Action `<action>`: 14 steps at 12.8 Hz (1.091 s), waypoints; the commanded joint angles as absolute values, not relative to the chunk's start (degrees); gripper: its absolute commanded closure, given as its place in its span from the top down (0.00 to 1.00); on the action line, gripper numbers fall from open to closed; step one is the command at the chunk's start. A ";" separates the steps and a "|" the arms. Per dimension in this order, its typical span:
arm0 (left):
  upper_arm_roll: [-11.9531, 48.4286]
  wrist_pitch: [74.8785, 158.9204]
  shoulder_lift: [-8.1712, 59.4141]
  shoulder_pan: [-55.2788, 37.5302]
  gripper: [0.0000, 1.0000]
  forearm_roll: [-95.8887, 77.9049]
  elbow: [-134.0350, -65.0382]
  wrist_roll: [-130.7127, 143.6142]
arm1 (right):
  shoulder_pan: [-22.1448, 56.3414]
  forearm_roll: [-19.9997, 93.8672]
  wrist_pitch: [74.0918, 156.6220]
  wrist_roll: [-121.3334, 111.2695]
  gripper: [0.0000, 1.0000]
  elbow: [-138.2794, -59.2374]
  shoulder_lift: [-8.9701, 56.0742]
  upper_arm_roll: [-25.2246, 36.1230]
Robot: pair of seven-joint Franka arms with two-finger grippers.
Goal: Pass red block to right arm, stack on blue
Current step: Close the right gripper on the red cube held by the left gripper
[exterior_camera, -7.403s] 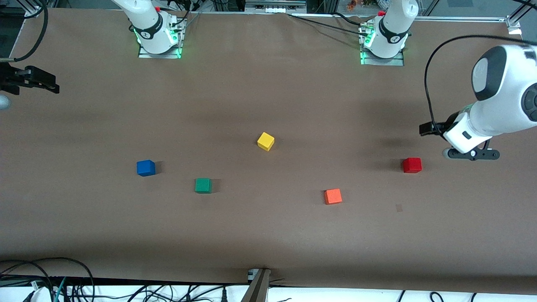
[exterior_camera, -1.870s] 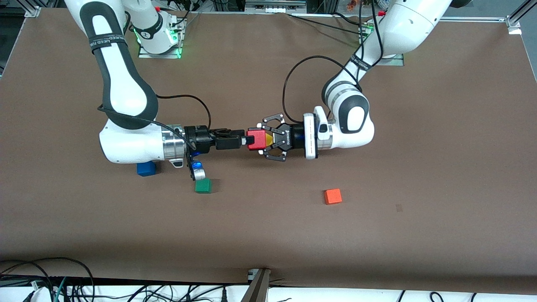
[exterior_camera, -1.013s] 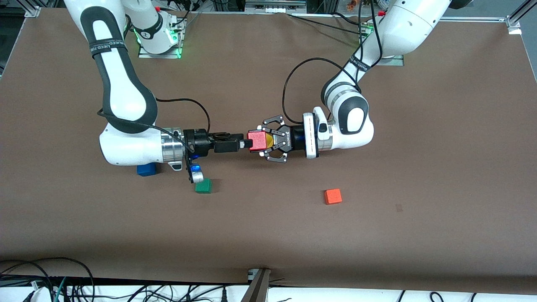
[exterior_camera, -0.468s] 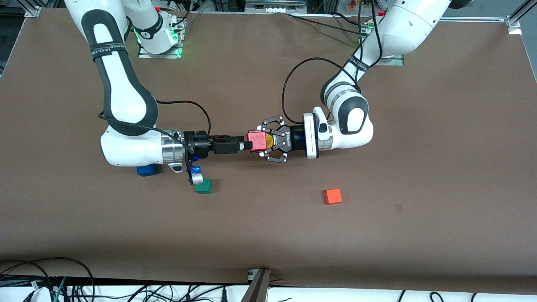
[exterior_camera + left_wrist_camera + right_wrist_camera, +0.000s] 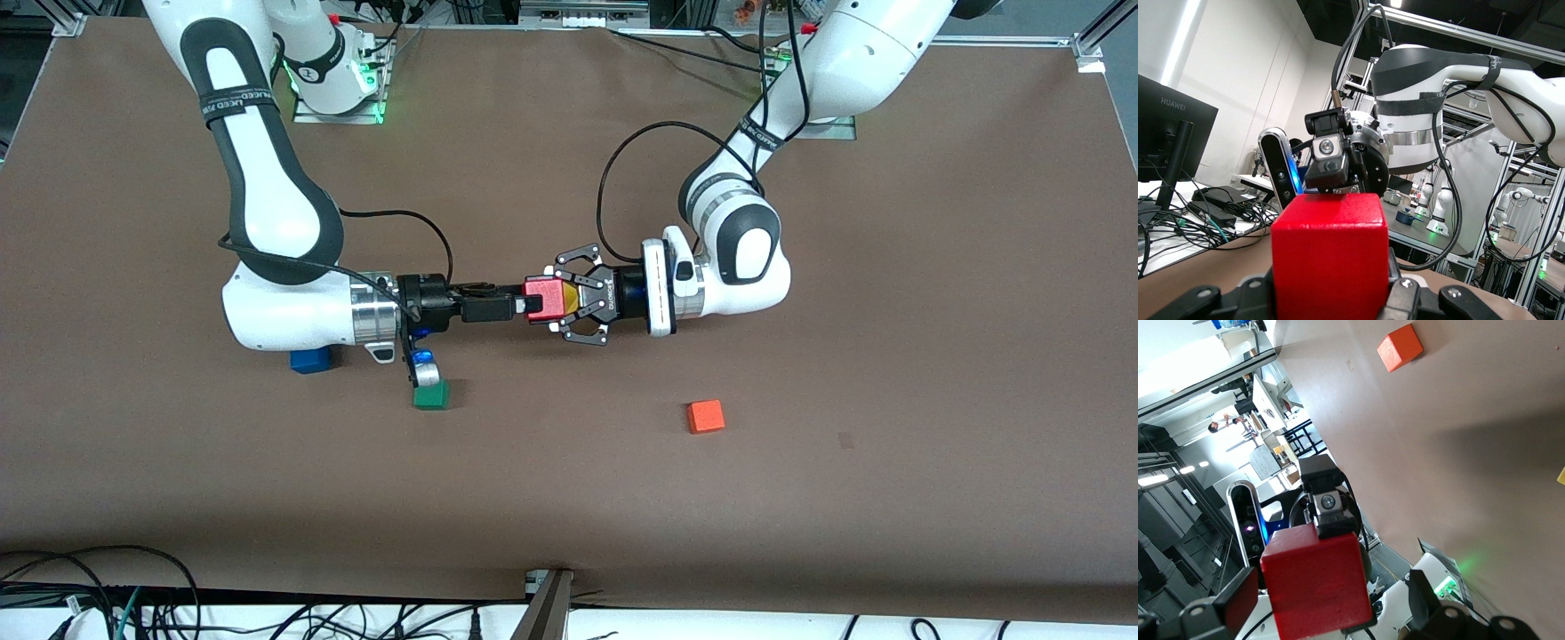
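Note:
My right gripper's fingers are on both sides of the red block [image 5: 544,298] [image 5: 1315,580], so they would hold it if I closed now. I will close.
The red block [image 5: 544,298] is up in the air over the middle of the table, clamped in my left gripper [image 5: 556,300], which is shut on it. In the left wrist view the block [image 5: 1330,257] fills the space between the jaws. My right gripper [image 5: 526,305] faces the left one. It is open, and its fingers [image 5: 1238,600] stand on either side of the block [image 5: 1315,580] with gaps showing. The blue cube [image 5: 309,360] sits on the table, partly hidden under the right arm's wrist.
A green cube [image 5: 431,395] lies just under the right wrist's camera, nearer the front camera than the blue cube. An orange cube [image 5: 706,416] lies toward the left arm's end and also shows in the right wrist view [image 5: 1399,347]. A yellow cube is mostly hidden under the grippers.
The right arm has come a long way toward the left gripper, bringing its open fingers around the red block. The left arm has picked up the block and carried it to the middle.

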State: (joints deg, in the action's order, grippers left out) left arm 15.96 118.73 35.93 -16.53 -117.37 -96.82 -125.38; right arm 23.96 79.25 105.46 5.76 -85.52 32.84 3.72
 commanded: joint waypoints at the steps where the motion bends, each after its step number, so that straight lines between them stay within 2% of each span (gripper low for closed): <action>1: 16.08 118.04 36.74 -16.61 0.00 -119.27 -95.62 -127.09 | 24.61 80.77 106.61 3.96 0.94 -85.69 32.87 3.60; 3: 16.17 118.04 36.65 -16.70 0.00 -119.27 -95.71 -127.00 | 24.70 80.77 106.70 3.87 0.72 -85.69 32.87 3.60; 4: 16.26 118.04 36.56 -16.61 0.00 -119.27 -95.80 -126.91 | 24.78 80.68 106.70 3.87 0.51 -85.69 32.87 3.60; 5: 16.17 118.04 36.56 -16.61 0.10 -119.27 -95.71 -127.00 | 24.79 80.68 106.61 3.95 0.40 -85.69 32.78 3.60; 6: 16.26 117.86 36.56 -16.61 0.68 -119.27 -95.97 -127.26 | 24.79 80.68 106.61 3.87 0.37 -85.69 32.78 3.60; 7: 16.26 116.73 36.48 -16.35 1.00 -119.35 -96.50 -127.70 | 24.79 80.60 106.61 3.87 0.36 -85.61 32.78 3.60; 14: 16.08 116.10 35.16 -15.47 1.00 -119.18 -97.74 -126.83 | 24.35 80.16 106.44 3.87 0.36 -85.43 32.70 3.69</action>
State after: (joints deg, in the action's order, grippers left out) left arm 15.89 116.87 36.13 -15.99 -117.53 -97.16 -125.44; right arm 24.53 79.79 106.25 4.16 -85.43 32.91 3.74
